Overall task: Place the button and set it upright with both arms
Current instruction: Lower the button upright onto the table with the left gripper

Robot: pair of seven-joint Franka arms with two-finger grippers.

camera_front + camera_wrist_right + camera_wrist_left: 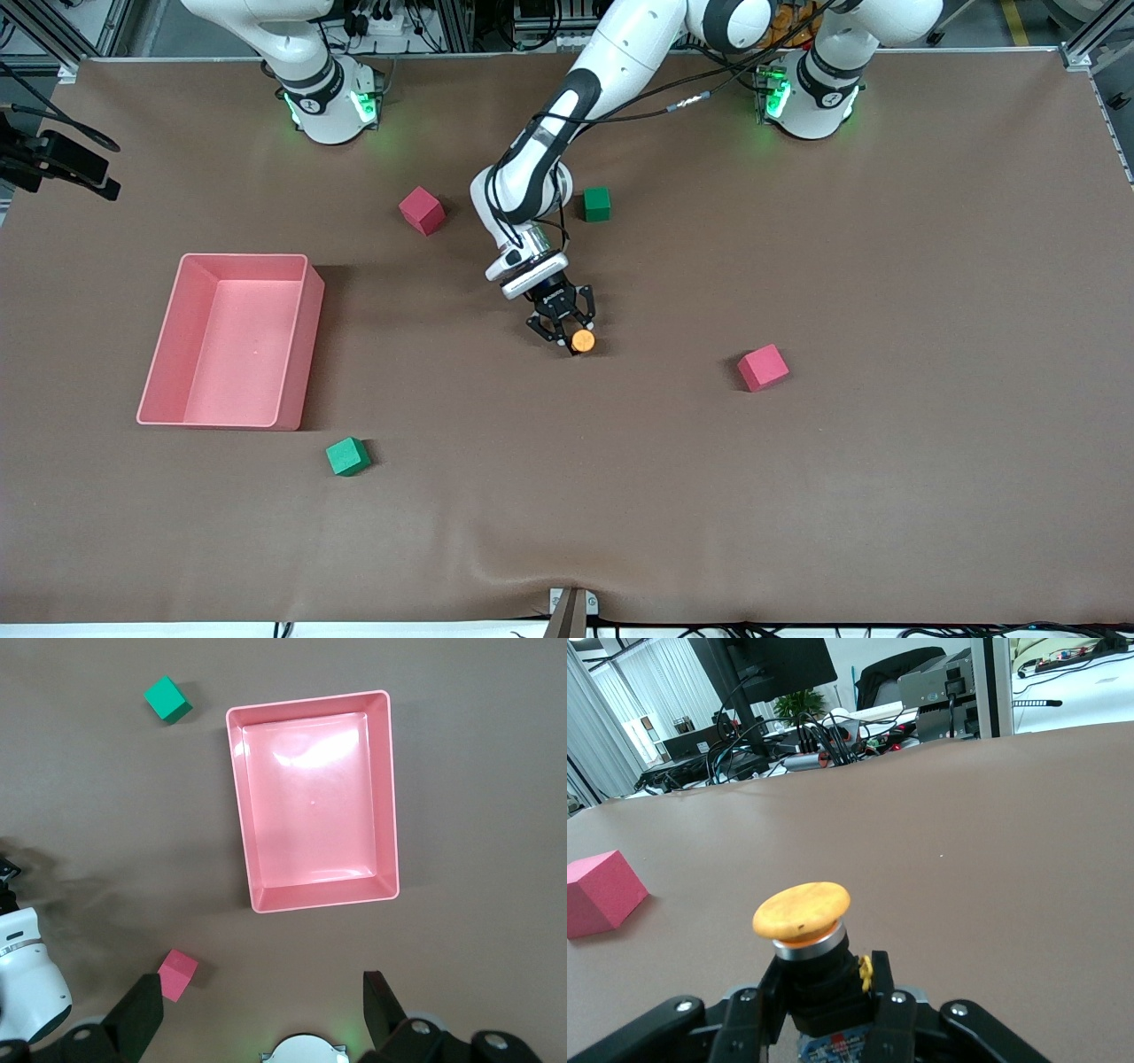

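Observation:
The cap-up button has its base on the brown mat and would stand, so it is now time for my left gripper to release the button.
The button (583, 339) has a round orange cap on a short black body. My left gripper (571, 338) reaches to the middle of the table and is shut on the button's black body, low over the brown mat. In the left wrist view the button (802, 911) stands cap-up between the fingers (893, 1010), slightly tilted; whether it touches the mat does not show. My right gripper (261, 1010) is open and empty, held high over the mat near the right arm's base, looking down on the pink tray (310, 902). The right gripper is at the left edge of the front view.
The pink tray (306, 341) stands toward the right arm's end, empty. A red cube (421, 210) and a green cube (597, 204) lie near the bases. A second red cube (763, 367) lies beside the button. A second green cube (347, 456) lies by the tray.

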